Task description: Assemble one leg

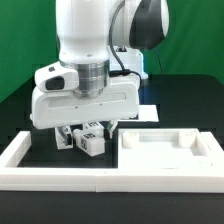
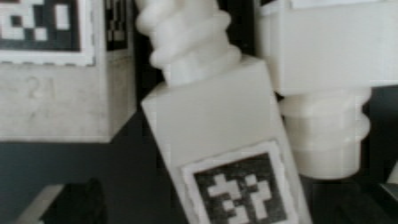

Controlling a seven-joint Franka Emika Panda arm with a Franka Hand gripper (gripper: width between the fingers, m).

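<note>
The middle leg's tag [image 2: 238, 185] sits down between my fingers in the wrist view, so closing now would catch the middle leg. It is time for my gripper to close on the middle leg.
Several white legs with black-and-white tags lie bunched on the black table under my gripper [image 1: 84, 136]. In the wrist view one leg [image 2: 210, 120] fills the middle, tilted, with its tag [image 2: 240, 186] near the jaws and its threaded end [image 2: 178, 40] pointing away. A second leg [image 2: 54, 80] lies on one side of it and a third [image 2: 324, 100] on the other. In the exterior view the legs [image 1: 92, 143] show just below the white hand. The hand is low, right over them. My fingers are open on either side of the middle leg, not gripping it.
A large flat white tray-like piece [image 1: 190, 150] with corner holes lies at the exterior view's right. A white wall [image 1: 60, 181] runs along the front and up the exterior view's left side. A flat white board [image 1: 146, 113] lies behind the hand.
</note>
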